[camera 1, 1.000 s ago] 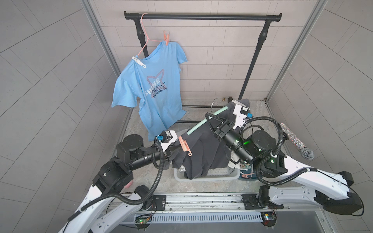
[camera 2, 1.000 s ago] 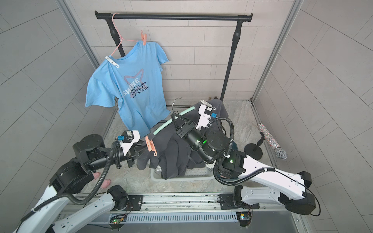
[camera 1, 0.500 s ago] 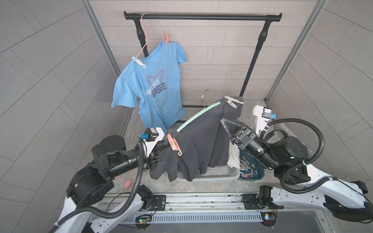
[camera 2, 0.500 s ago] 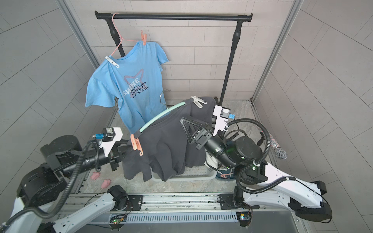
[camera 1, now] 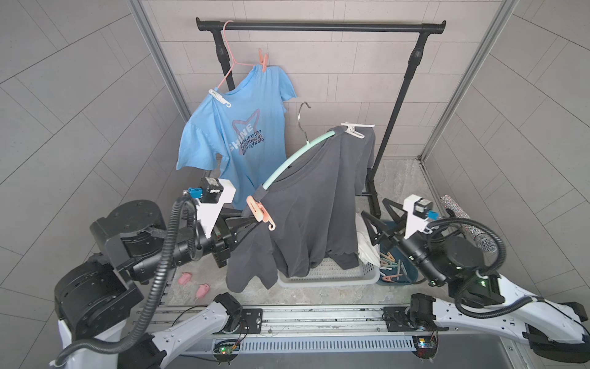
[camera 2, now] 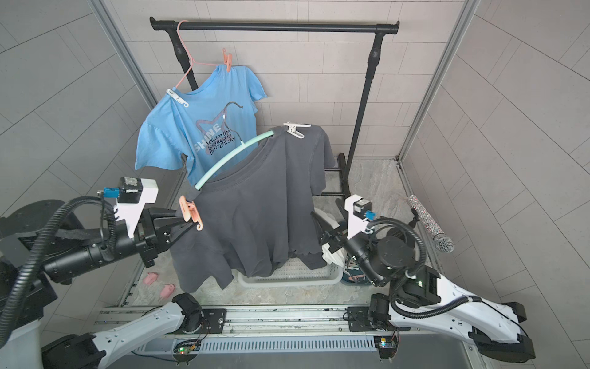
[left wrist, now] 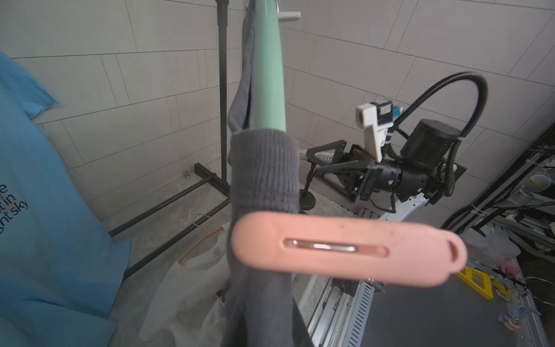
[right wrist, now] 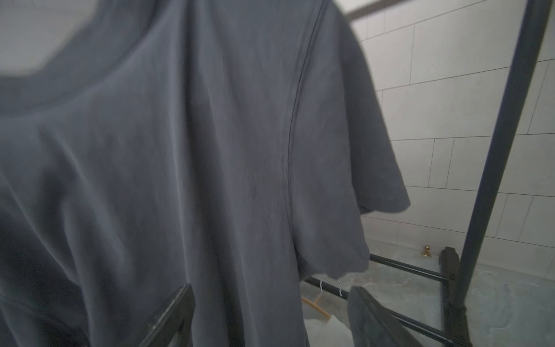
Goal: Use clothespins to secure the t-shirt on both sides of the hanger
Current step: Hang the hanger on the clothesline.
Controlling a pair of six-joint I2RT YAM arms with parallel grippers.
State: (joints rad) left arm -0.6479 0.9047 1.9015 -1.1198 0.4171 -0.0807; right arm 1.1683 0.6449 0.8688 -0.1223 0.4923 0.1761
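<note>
My right gripper should next grab the grey t-shirt's side below the white-pinned sleeve, so the hook stays free to hang the pinned shirt.
A dark grey t-shirt [camera 1: 313, 198] [camera 2: 255, 204] hangs on a mint green hanger [camera 1: 293, 159] [camera 2: 230, 156] that slants up in the air. A coral pink clothespin [camera 1: 260, 212] [left wrist: 345, 249] is clipped over the low end. A white clothespin [camera 1: 352, 129] [camera 2: 295, 129] grips the high end. My left gripper [camera 1: 255, 223] [camera 2: 188, 225] is shut on the cloth-covered low end just under the pink pin; its jaws are hidden in the left wrist view. My right gripper [camera 1: 378, 214] [right wrist: 270, 315] stands open and empty, apart from the shirt's right sleeve.
A blue t-shirt [camera 1: 236, 134] hangs pinned on a pink hanger from the black rack [camera 1: 319, 27]. Below the grey shirt sit a white basket [camera 1: 329, 274] and a blue bowl [camera 1: 412, 274] of clothespins. Two pink objects [camera 1: 185, 278] lie on the floor; a microphone [camera 1: 463, 220] is at right.
My right gripper opened, left the hanger's middle by the hook and drew back to the right. The left arm pulled back left, and the hanger and shirt rose.
</note>
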